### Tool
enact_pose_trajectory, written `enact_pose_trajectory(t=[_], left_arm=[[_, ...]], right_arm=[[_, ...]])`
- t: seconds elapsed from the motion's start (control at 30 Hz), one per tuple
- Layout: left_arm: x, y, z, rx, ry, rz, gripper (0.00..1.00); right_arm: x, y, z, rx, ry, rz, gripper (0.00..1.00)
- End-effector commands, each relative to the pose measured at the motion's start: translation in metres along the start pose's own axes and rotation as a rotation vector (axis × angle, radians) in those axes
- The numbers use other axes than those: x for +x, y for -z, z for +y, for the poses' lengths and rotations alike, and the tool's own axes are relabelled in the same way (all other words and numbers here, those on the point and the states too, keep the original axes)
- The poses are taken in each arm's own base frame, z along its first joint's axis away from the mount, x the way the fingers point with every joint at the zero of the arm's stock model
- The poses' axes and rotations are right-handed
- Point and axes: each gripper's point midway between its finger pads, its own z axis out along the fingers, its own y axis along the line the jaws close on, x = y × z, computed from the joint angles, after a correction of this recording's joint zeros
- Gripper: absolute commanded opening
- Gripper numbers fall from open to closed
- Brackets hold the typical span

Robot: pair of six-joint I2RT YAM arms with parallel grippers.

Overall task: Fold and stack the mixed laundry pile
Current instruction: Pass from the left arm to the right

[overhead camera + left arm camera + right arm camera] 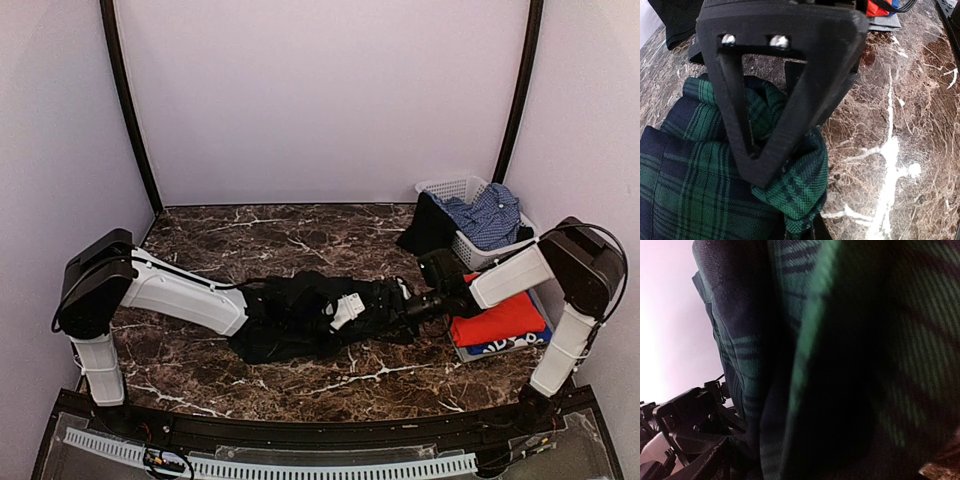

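Observation:
My right gripper will next take hold of the tartan skirt (300,318) by its end nearest the folded shirts, to lay it over the stack.
The dark green tartan skirt (300,318) lies bunched in the middle of the table. My left gripper (385,300) is at its front edge, near the middle. In the left wrist view the gripper (790,207) is shut on a fold of the skirt (685,175). My right gripper (412,305) meets the skirt's end from the right. The skirt (840,365) fills most of the right wrist view, but the gripper is open and not holding it. A folded red-orange T-shirt (497,320) lies on a blue printed T-shirt (505,343). A light blue shirt (490,215) and a black garment (428,228) are at the basket.
The white slotted basket (445,188) stands at the back right, with the black garment draped over its left side. The grey folded garment (465,352) under the folded shirts sits at the right, close to the right arm. Dark marble table (250,240) lies behind the skirt.

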Motion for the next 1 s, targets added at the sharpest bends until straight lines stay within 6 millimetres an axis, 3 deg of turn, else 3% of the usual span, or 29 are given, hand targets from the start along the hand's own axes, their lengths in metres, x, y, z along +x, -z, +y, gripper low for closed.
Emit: enact_pose_trajectory(t=[0.0, 0.3, 0.63, 0.83, 0.97], left_arm=[[-0.033, 0.023, -0.002, 0.028, 0.008, -0.113, 0.04], [-0.035, 0.032, -0.016, 0.1, -0.006, -0.15, 0.04], [-0.034, 0.033, -0.037, 0.123, -0.09, -0.16, 0.04], [-0.029, 0.03, -0.045, 0.107, -0.122, -0.143, 0.04], [-0.027, 0.031, -0.044, 0.093, -0.12, -0.145, 0.06]], right_arm=[[-0.01, -0.012, 0.013, -0.063, 0.022, 0.005, 0.85], [-0.015, -0.026, 0.022, -0.1, 0.047, 0.056, 0.82], [-0.018, -0.041, 0.016, -0.089, 0.083, 0.112, 0.68], [-0.013, -0.045, 0.017, -0.089, 0.1, 0.14, 0.5], [-0.009, -0.04, 0.025, -0.045, 0.158, 0.138, 0.26]])
